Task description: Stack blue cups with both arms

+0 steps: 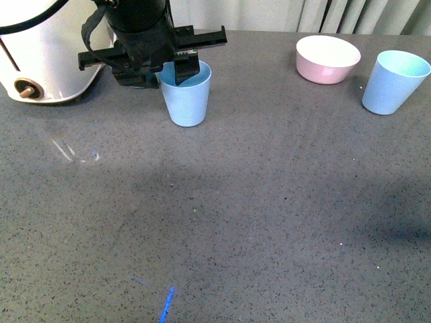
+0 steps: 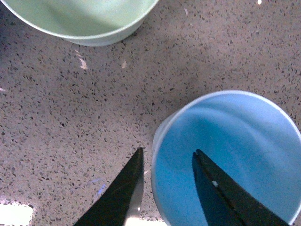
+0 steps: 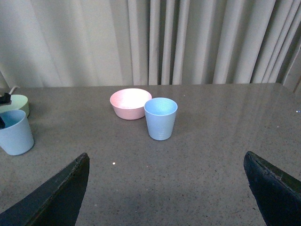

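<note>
The light blue cup has a rim for my left gripper to grab next. I will then set the cup down on the table, closer to the other blue cup.
One blue cup stands upright at the back left of the grey table. My left gripper is closing on it and straddles its rim. In the left wrist view, one finger is inside this cup and the other finger is outside the wall. The other blue cup stands upright at the far right, beside the pink bowl. My right gripper is open and wide, well above the table, well short of that cup, with nothing between its fingers. It is out of the front view.
A pink bowl sits at the back right. A mint-green bowl lies close behind the left cup. A white appliance stands at the back left corner. Curtains hang behind the table.
</note>
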`<action>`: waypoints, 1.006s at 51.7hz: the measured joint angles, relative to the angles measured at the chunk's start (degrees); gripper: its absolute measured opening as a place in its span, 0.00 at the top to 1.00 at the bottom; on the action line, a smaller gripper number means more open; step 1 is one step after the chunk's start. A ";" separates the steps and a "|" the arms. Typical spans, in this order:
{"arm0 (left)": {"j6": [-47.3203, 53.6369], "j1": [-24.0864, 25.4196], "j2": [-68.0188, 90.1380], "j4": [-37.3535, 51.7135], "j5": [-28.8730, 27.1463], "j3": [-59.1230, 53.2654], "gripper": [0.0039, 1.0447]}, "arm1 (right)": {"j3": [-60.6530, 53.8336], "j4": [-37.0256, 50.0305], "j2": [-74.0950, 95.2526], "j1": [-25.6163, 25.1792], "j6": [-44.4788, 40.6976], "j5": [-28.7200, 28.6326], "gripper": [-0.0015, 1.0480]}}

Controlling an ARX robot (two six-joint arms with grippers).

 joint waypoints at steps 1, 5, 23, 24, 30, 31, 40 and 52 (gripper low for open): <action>-0.04 -0.24 0.00 -0.20 0.00 0.00 0.76 | 0.00 0.00 0.00 0.00 0.00 0.00 0.09; -0.50 -0.81 0.00 -0.61 0.02 0.00 0.87 | 0.00 0.00 0.00 0.00 0.00 0.00 0.09; -2.69 -4.92 -0.46 -4.09 -0.02 0.00 0.98 | 0.00 0.00 0.00 0.00 0.00 0.00 0.09; -2.82 -5.31 -0.46 -4.26 0.00 0.04 0.98 | 0.00 0.00 0.00 0.00 0.00 0.00 0.09; -3.67 -7.85 -0.46 -5.62 0.85 0.59 0.98 | 0.00 0.00 0.00 0.00 0.00 0.00 0.09; -3.93 -8.55 -0.46 -5.99 1.05 0.76 0.98 | 0.00 0.00 0.00 0.00 0.00 0.00 0.09; -5.07 -13.03 0.00 -8.17 1.51 3.39 0.98 | 0.00 0.00 0.00 0.00 0.00 0.00 0.09; -6.29 -16.94 2.69 -10.82 1.22 8.57 0.98 | 0.00 0.00 0.00 0.00 0.00 0.02 0.09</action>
